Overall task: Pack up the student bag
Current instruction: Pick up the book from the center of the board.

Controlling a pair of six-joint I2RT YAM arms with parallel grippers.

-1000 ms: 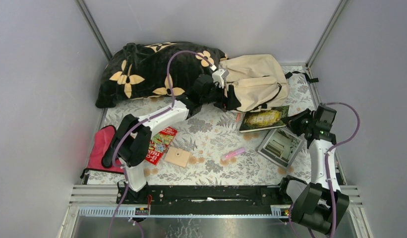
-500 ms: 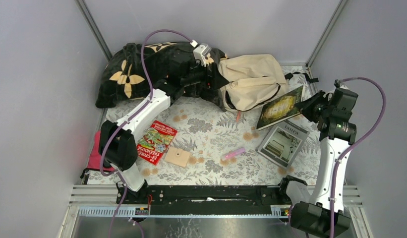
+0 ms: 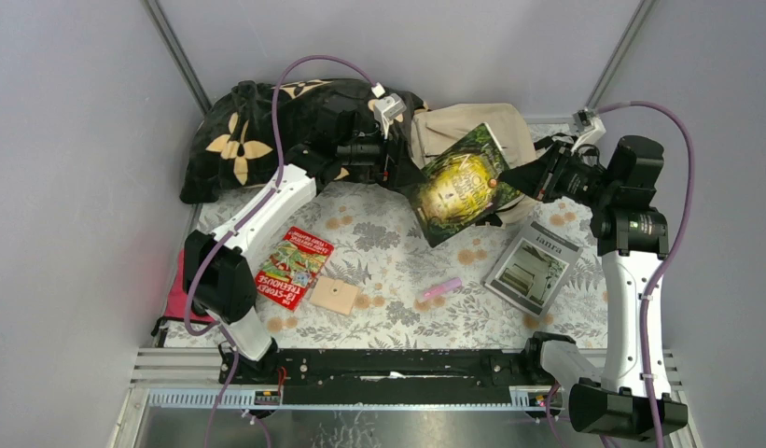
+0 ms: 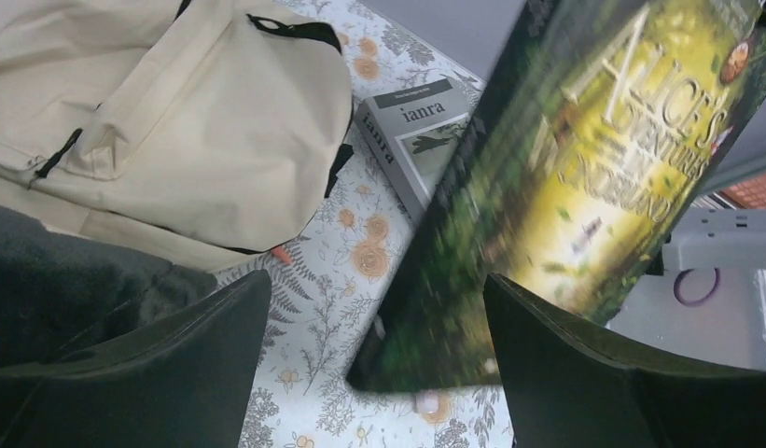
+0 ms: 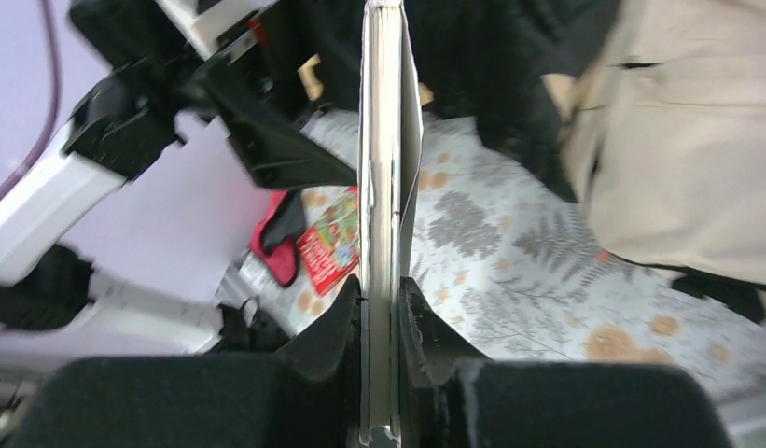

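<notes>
I should reach the Alice picture book with my left gripper and grab its spine edge point(image 3: 422, 220) point(image 4: 430, 383), opposite my right gripper. My right gripper already holds the page edge, so the spine edge is the free end for handing the book over.
The beige student bag point(image 3: 463, 119) lies at the back of the table next to the pillow; it also shows in the left wrist view point(image 4: 174, 121) and the right wrist view point(image 5: 696, 140). My right gripper point(image 3: 514, 177) is shut on a green Alice picture book point(image 3: 458, 184) and holds it tilted in the air in front of the bag. The book's edge sits between the jaws in the right wrist view point(image 5: 383, 140). My left gripper point(image 3: 390, 163) is open and empty at the bag's left side, facing the book point(image 4: 584, 168).
A black flowered pillow point(image 3: 267, 135) fills the back left. On the floral cloth lie a grey "ianra" book point(image 3: 533, 266), a red book point(image 3: 295, 266), a beige wallet point(image 3: 334, 296) and a pink item point(image 3: 439, 288). A red pouch point(image 3: 188, 280) lies at the left edge.
My right gripper has lifted the green book off the table and swung it left, up in front of the bag. My left gripper has risen and stays by the bag's left side.
</notes>
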